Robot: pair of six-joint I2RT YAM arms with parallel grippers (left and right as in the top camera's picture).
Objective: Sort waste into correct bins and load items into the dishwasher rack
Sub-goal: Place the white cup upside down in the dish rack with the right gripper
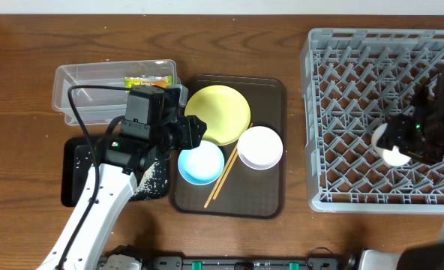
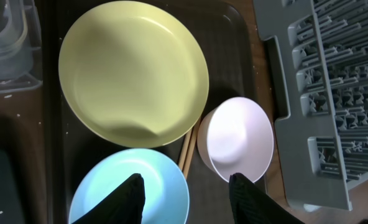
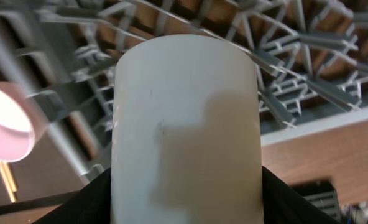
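My right gripper lowers the cup next and only then releases it, since the small white cup's lower end [image 1: 391, 155] hangs above the grey rack's wires.
My left gripper [image 2: 187, 196] hangs open over the right rim of the light blue bowl [image 2: 109, 186], one finger above its inside and the other outside it. Behind it on the tray lie the yellow plate [image 1: 218, 112], the white bowl [image 1: 260, 147] and the chopsticks [image 1: 220, 184]. My right gripper [image 3: 185, 199] is shut on the small white cup [image 3: 185, 112] over the near middle part of the grey dishwasher rack [image 1: 357, 75]. The clear tub [image 1: 94, 86] holds the green-yellow wrapper [image 1: 148, 79]. White rice scraps [image 1: 158, 176] lie in the black tray [image 1: 76, 176].
The dark brown serving tray [image 1: 267, 199] lies between the bins and the rack. My left arm crosses over the black tray from the table's front edge. Bare wooden table shows between the serving tray and the rack.
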